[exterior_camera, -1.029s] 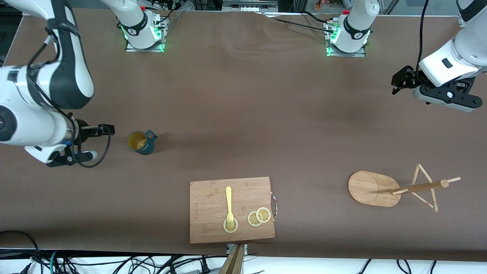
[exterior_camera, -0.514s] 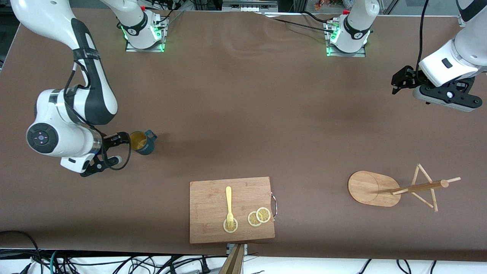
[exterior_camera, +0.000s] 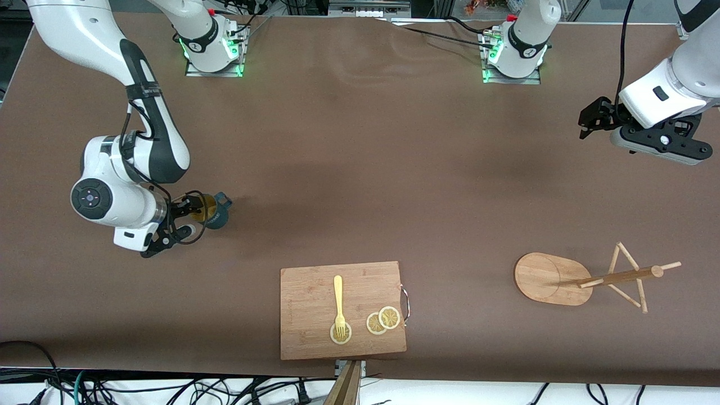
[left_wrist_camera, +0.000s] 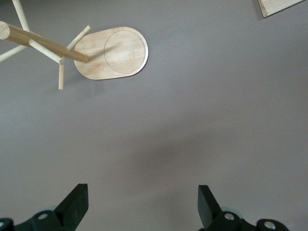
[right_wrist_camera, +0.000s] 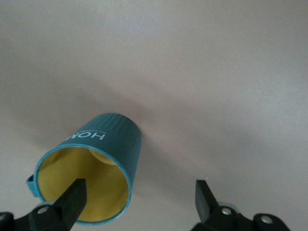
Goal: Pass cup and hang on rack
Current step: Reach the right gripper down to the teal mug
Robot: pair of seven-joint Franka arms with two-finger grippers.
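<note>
The teal cup will be held by its rim (right_wrist_camera: 129,191) opposite the handle in my right gripper, so the handle stays free to hang on the rack.
The cup (exterior_camera: 216,217) is a dark teal mug with a yellow inside, standing upright on the table toward the right arm's end. My right gripper (exterior_camera: 194,218) is open at the cup's rim. In the right wrist view the cup (right_wrist_camera: 103,144) shows pale lettering, and the gripper (right_wrist_camera: 139,199) has one finger over the cup's mouth and the other outside its wall. The bamboo rack (exterior_camera: 551,278) stands toward the left arm's end, nearer the front camera. My left gripper (exterior_camera: 595,117) waits open and empty, up over the table; its wrist view shows the gripper (left_wrist_camera: 142,204) and the rack (left_wrist_camera: 113,53).
A rectangular wooden cutting board (exterior_camera: 304,337) lies near the table's front edge in the middle, with a yellow fork (exterior_camera: 338,298) and lemon slices (exterior_camera: 383,320) on it. A corner of the board (left_wrist_camera: 279,6) shows in the left wrist view. Cables hang along the front edge.
My right arm has come down toward the cup, and its open gripper has gone from well above the cup to its rim. The cup and the left arm have not moved.
</note>
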